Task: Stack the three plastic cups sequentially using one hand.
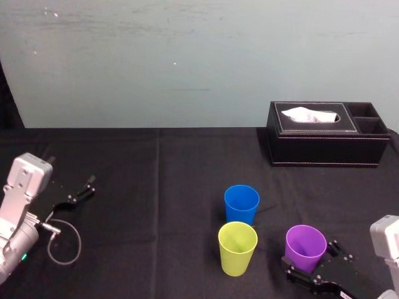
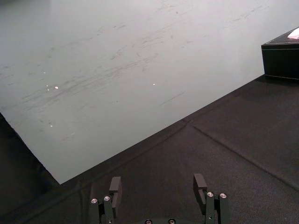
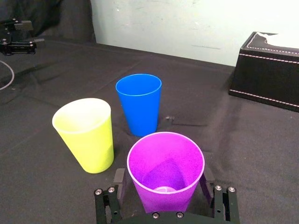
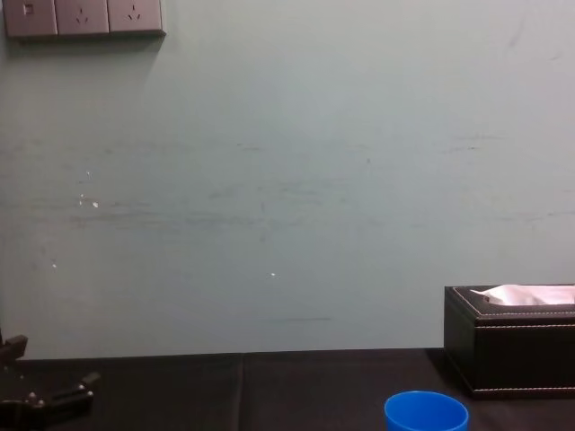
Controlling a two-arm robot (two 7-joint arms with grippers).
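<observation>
My right gripper grabs the purple cup around its middle point(image 3: 163, 201) next, to stack the purple cup into the blue cup point(image 3: 138, 105).
Three plastic cups stand upright on the black cloth: a blue cup point(image 1: 241, 204), a yellow-green cup point(image 1: 237, 247) just in front of it, and a purple cup point(image 1: 305, 248) to their right. My right gripper point(image 1: 313, 258) is open, with one finger on each side of the purple cup's lower half. In the right wrist view the purple cup point(image 3: 166, 170) sits between the fingers point(image 3: 119, 179), with the yellow-green cup point(image 3: 86, 135) and blue cup point(image 3: 138, 105) beyond it. My left gripper point(image 1: 78, 194) rests open and empty at the far left.
A black tissue box point(image 1: 327, 134) with a white tissue stands at the back right. The table point(image 1: 156, 187) is covered in black cloth and ends at a pale wall. A loose cable loop point(image 1: 62, 243) lies by the left arm.
</observation>
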